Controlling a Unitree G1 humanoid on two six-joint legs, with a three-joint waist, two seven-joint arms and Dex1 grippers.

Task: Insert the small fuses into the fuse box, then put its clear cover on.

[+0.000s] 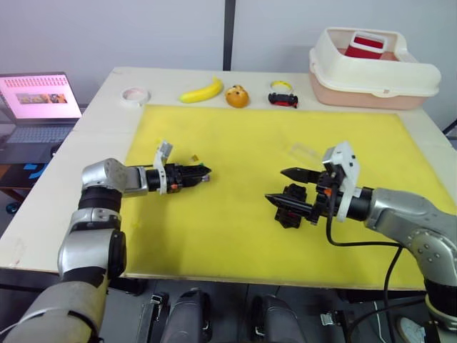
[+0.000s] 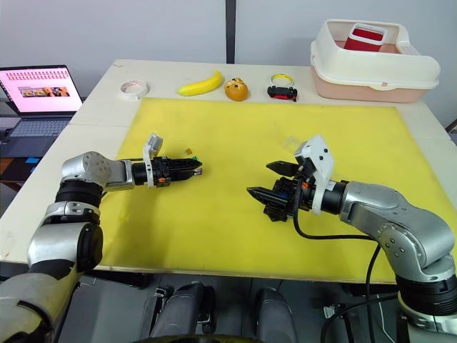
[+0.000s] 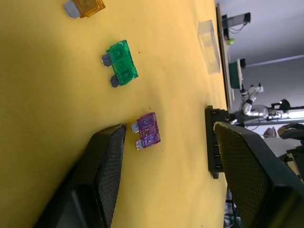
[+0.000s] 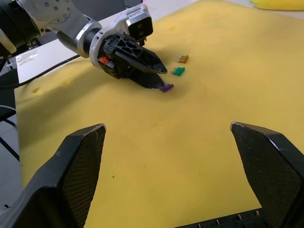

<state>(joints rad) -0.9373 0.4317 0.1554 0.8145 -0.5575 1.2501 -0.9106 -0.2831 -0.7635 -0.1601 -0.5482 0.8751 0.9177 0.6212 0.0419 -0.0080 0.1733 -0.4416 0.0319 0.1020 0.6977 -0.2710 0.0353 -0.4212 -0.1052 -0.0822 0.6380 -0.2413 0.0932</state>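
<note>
The purple fuse (image 3: 149, 129) needs to be grabbed next by its metal prongs with my left gripper. Then my left gripper needs to carry the small fuse to my right gripper.
Three small fuses lie on the yellow mat (image 1: 250, 136): a purple fuse (image 3: 148, 130), a green fuse (image 3: 121, 61) and an orange fuse (image 3: 85, 5). My left gripper (image 1: 203, 174) is open and low over the mat. The purple fuse lies between its fingers (image 3: 102, 166), close to one of them. The black fuse box (image 1: 289, 214) rests on the mat right under my right gripper (image 1: 277, 186), which is open and holds nothing. The clear cover (image 1: 303, 151) lies flat on the mat just beyond the right gripper.
Along the table's far edge sit a tape roll (image 1: 133, 95), a banana (image 1: 201, 91), an orange toy (image 1: 237, 96), a black-and-red toy car (image 1: 283, 96) and a large cream bin (image 1: 371, 68). A laptop (image 1: 39, 100) stands off the table's left side.
</note>
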